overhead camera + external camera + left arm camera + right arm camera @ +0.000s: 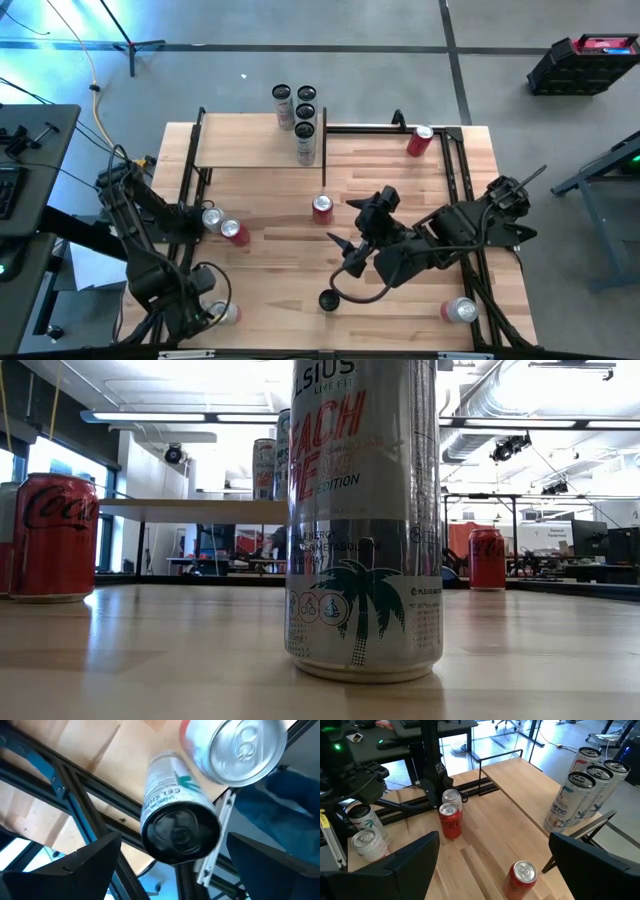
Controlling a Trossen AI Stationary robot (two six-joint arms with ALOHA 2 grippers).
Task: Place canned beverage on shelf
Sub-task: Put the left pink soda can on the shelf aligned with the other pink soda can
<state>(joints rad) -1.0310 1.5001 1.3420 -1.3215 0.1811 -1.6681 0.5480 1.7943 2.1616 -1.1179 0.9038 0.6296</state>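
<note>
My left gripper will next grab the can by its dark-topped lid end [180,832], so that it can set the Celsius can on the shelf.
The shelf [250,150] stands at the table's far left, with several tall Celsius cans [300,120] on its right end. At the near left corner my left gripper [172,840] points down, open, over a dark-topped Celsius can [177,820]; its fingers stand on either side, above the can and apart from it. A silver-topped can [235,750] stands right beside that one. My right gripper [358,228] hangs open above the table's middle, holding nothing.
Red cans stand at mid-table [322,208], at the far right [420,140] and beside a silver-topped can [212,218] on the left. Another can [460,310] is at the near right. A tall Celsius can [365,520] stands close before the low camera. Black frame rails [75,785] run past the left cans.
</note>
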